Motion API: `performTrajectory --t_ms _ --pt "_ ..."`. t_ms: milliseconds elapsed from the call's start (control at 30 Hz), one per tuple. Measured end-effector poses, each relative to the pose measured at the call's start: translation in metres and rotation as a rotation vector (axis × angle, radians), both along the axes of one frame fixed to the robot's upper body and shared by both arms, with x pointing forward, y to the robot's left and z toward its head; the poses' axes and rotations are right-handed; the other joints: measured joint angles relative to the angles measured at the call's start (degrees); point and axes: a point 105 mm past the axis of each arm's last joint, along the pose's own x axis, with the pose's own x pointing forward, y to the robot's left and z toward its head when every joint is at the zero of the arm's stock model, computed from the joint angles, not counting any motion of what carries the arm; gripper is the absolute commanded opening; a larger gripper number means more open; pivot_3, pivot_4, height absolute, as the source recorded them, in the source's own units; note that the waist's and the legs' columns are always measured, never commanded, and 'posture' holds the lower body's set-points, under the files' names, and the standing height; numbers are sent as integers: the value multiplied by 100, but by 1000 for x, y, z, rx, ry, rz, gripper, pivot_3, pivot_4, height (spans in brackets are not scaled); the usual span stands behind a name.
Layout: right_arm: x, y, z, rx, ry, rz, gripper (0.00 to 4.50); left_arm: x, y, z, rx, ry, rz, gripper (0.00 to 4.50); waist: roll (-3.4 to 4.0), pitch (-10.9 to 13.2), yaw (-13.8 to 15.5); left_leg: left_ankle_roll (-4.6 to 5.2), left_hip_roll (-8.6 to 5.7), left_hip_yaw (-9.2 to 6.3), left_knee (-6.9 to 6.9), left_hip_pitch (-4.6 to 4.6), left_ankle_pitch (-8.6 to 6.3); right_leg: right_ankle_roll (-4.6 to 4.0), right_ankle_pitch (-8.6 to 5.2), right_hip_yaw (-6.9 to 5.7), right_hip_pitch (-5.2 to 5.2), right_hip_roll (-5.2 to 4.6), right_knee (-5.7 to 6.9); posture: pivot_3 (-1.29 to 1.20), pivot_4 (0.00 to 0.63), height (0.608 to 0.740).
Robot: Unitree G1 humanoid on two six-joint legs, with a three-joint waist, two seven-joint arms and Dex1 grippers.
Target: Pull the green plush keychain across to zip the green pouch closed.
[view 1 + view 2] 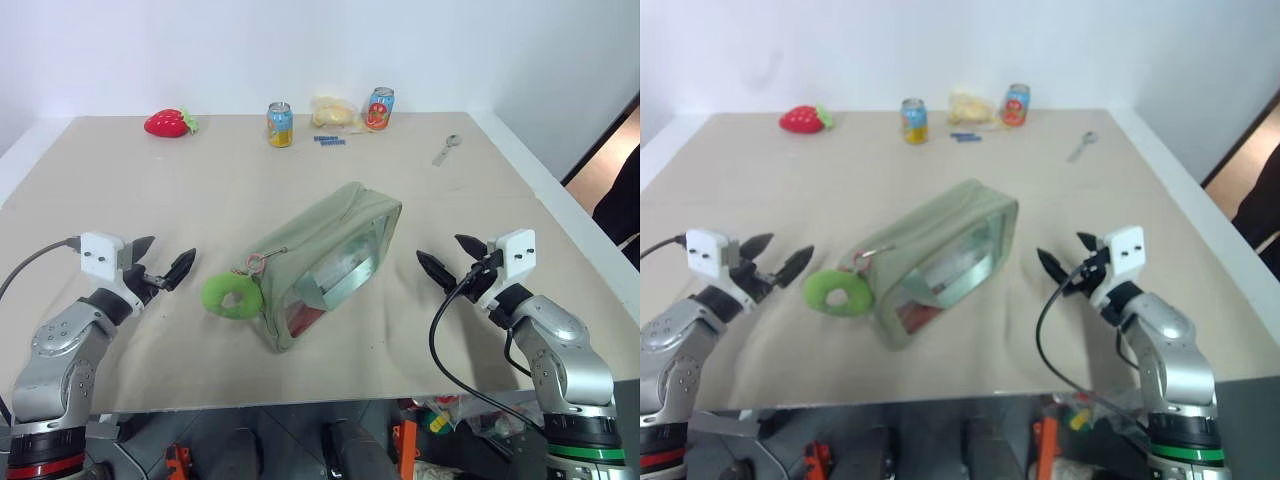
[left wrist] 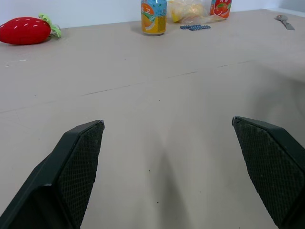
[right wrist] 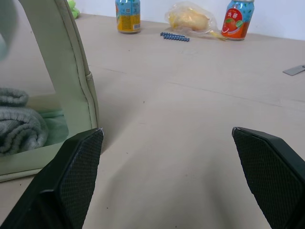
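Note:
The right gripper will next grab the pouch (image 1: 325,262) by its end opposite the green plush keychain, to steady it for zipping.
The green pouch (image 1: 325,262) lies slantwise in the middle of the table, its clear side panel facing me with cloth inside. The green plush keychain (image 1: 232,295), a lime fuzzy ring on a pinkish clasp, hangs at the pouch's near left end and rests on the table. My left gripper (image 1: 162,264) hovers open just left of the keychain, apart from it. My right gripper (image 1: 452,260) stands open to the right of the pouch, not touching it. In the right wrist view the pouch's end (image 3: 62,81) is close beside one of the fingers (image 3: 71,176).
Along the far edge stand a red plush strawberry (image 1: 170,122), an orange can (image 1: 280,124), a bag of yellow food (image 1: 335,112) and a red can (image 1: 379,108). A small blue strip (image 1: 329,140) and a spoon (image 1: 446,148) lie nearby. The table's front edge (image 1: 300,400) is close.

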Motion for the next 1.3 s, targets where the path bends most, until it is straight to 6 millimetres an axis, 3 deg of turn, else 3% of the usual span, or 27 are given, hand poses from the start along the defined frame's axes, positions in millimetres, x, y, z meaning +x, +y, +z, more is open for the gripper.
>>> performTrajectory --t_ms 533,667,767,833,900,1033,1167,1233,1300 --pt "-1 -2 -7 14 45 -11 4500 -1 -18 7 -47 -22 -144 4472 0 0 -1 0 0 8 0 4 0 0 0 9 0 1 1 0 150 740" --pt "-2 -3 -3 -1 48 12 4500 4 -23 29 -41 -67 -213 4472 0 0 0 0 0 8 2 2 0 0 0 8 -2 2 1 0 150 740" --pt "-1 -1 14 -13 32 67 4500 4 -38 74 -35 -129 -375 4472 -2 2 2 1 -1 5 9 -5 1 0 0 9 -3 5 1 0 150 740" --pt "-2 0 28 -35 20 113 4500 -10 -57 107 6 -163 -539 4472 -4 3 -4 0 -3 12 10 -7 0 1 0 17 -4 3 0 0 150 740" --pt "-2 4 44 -59 -6 168 4500 -30 -81 127 55 -171 -714 4472 -1 2 -13 -3 -6 19 7 -3 -4 7 0 28 -3 3 -1 0 150 740" --pt "-5 10 85 -200 -62 323 4500 -53 -107 111 96 -20 -931 4472 13 9 -44 7 -1 39 -1 6 -19 12 3 40 -11 10 4 0 150 740" --pt "4 33 129 -327 -167 531 4500 -58 -117 107 80 42 -999 4472 2 15 -100 13 13 27 1 12 -22 1 2 34 -11 31 7 0 150 740" --pt "10 46 132 -394 -189 621 4500 -60 -122 111 85 30 -1020 4472 0 15 -142 13 13 17 1 14 -21 0 2 28 -6 32 7 0 150 740" --pt "20 61 122 -443 -178 715 4500 -60 -125 115 95 18 -1032 4472 -1 14 -160 13 12 17 2 13 -21 0 2 29 -5 31 7 0 150 740"
